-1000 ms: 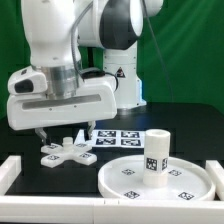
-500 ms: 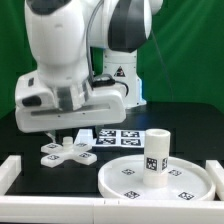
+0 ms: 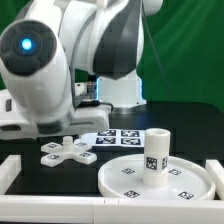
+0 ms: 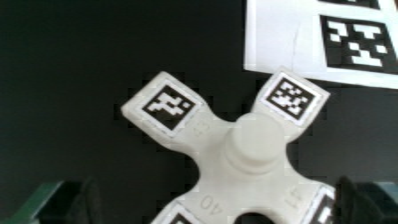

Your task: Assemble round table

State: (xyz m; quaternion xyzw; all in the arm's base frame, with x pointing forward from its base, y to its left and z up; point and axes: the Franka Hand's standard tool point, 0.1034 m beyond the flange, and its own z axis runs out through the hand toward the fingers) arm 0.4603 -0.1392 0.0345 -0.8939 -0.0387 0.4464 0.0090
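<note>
My gripper needs to lower first and then close on the hub, since my fingers are still above the base's hub and would miss it now.
The white cross-shaped base [image 3: 68, 150] lies flat on the black table at the exterior view's left, tags up. It fills the wrist view [image 4: 240, 150]. The short thick leg [image 3: 156, 152] stands upright on the large round disc [image 3: 130, 180] at the exterior view's right. My gripper [image 4: 217, 205] is open right above the base, with its dark fingers [image 4: 71, 200] on either side of the base's hub and nothing held. In the exterior view the arm's own body hides most of the gripper.
The marker board [image 3: 118, 136] lies just behind the base and also shows in the wrist view [image 4: 329, 40]. A white border rim [image 3: 10, 172] runs along the table's front and sides. The robot's base stands at the back.
The arm has swung toward the camera and come lower over the cross-shaped base. The base, leg and disc have not moved.
</note>
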